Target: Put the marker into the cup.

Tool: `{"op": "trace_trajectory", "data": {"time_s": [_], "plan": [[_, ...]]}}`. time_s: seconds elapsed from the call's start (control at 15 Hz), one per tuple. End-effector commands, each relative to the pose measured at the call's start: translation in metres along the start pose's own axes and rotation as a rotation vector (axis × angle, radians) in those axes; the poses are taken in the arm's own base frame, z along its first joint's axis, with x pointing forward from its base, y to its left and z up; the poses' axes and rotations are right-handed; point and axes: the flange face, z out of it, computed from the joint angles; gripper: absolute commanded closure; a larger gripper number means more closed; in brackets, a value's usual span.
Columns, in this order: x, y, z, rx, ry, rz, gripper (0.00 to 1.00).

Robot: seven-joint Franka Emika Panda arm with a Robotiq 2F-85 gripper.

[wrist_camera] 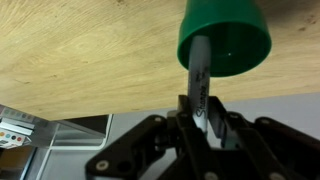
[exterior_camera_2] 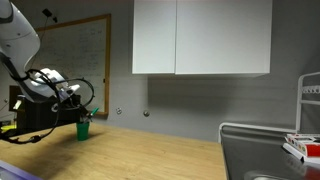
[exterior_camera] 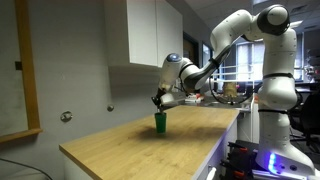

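Observation:
I should let go of the marker now, because its far end is in the opening of the green cup (exterior_camera: pixel 159 122) and it would drop inside.
The green cup (exterior_camera: pixel 159 122) stands upright on the wooden table, seen in both exterior views (exterior_camera_2: pixel 83 129). In the wrist view the cup (wrist_camera: pixel 235 30) is at the top, its mouth facing the camera. My gripper (wrist_camera: pixel 200 108) is shut on the marker (wrist_camera: pixel 197 70), a thin stick with a printed label. The marker's far end is inside the cup's mouth. In the exterior views the gripper (exterior_camera: pixel 160 100) hovers directly above the cup (exterior_camera_2: pixel 76 103); the marker's green end can be seen in the second, sticking up from the gripper.
The light wooden table (exterior_camera: pixel 120 145) has its edges near the cup on the arm's side. White wall cabinets (exterior_camera_2: pixel 200 35) hang above. A whiteboard (exterior_camera_2: pixel 85 60) is on the wall. A metal rack (exterior_camera_2: pixel 300 140) stands at the far end.

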Motion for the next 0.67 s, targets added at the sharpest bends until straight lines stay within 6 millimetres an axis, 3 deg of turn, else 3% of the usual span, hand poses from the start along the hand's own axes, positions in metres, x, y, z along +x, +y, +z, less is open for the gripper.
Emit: {"op": "trace_trajectory", "data": {"time_s": [0.0,0.07,0.47,0.6], "plan": [[-0.0030,-0.0037,0.0012,-0.024,0.033,-0.015,0.51],[-0.0030,-0.0045,0.0007,-0.028,0.038,-0.019,0.51],[-0.0006,-0.0095,-0.0018,-0.058,0.057,-0.038,0.07],[0.0024,-0.0113,-0.0044,-0.066,0.053,-0.036,0.00]]}}
